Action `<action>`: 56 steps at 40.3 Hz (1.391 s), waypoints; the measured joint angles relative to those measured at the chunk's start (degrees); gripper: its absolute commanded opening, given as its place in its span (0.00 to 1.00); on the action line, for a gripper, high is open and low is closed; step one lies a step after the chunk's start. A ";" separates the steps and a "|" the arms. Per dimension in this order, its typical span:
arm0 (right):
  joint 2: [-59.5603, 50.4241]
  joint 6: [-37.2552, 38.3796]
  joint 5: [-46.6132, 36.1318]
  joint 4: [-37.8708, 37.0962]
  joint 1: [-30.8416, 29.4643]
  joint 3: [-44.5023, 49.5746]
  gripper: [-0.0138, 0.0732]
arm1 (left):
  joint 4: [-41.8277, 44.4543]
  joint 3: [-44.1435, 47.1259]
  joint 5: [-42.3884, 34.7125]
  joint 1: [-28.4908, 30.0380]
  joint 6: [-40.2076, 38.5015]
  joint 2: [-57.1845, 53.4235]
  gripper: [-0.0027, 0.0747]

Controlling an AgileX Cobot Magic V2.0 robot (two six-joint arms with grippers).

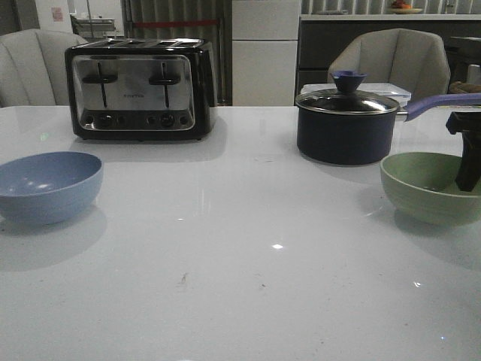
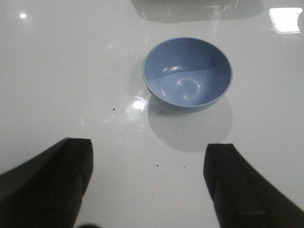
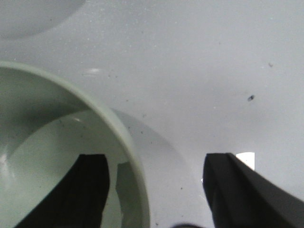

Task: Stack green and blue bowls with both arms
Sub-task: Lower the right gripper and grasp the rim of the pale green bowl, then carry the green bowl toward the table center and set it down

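Observation:
My right gripper is ready to close: its fingers are on both sides of the green bowl's rim, one inside the bowl. Closing now would hold the rim.
The blue bowl (image 1: 46,185) sits upright on the white table at the far left; it also shows in the left wrist view (image 2: 187,72). My left gripper (image 2: 148,183) is open and empty, hovering short of the blue bowl; it does not show in the front view. The green bowl (image 1: 428,185) sits at the far right. My right gripper (image 3: 154,187) is open and straddles the green bowl's rim (image 3: 135,161), one finger (image 3: 90,190) inside the bowl, the other (image 3: 242,190) outside. In the front view one right finger (image 1: 469,154) reaches down into the bowl.
A dark navy lidded saucepan (image 1: 346,124) with a purple handle (image 1: 440,103) stands just behind the green bowl. A black and silver toaster (image 1: 139,89) stands at the back left. Chairs stand behind the table (image 1: 248,248).

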 measured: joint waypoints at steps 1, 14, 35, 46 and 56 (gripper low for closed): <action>0.31 0.00 0.00 0.00 0.00 -0.36 0.63 | 0.00 0.00 0.00 0.00 0.00 0.00 0.74; 0.77 0.00 2.00 0.36 0.00 -0.90 0.28 | 0.00 0.00 0.00 0.00 0.00 0.00 0.74; -10.26 -3.76 7.71 0.08 8.52 -0.99 0.22 | 0.00 0.00 0.00 0.00 0.00 0.00 0.74; -13.40 -4.05 8.37 0.64 22.67 -0.59 0.22 | 0.00 0.00 0.00 0.00 0.00 0.00 0.74; -12.41 -4.05 4.52 3.41 33.22 2.46 0.22 | 0.00 0.00 0.00 0.00 0.00 0.00 0.74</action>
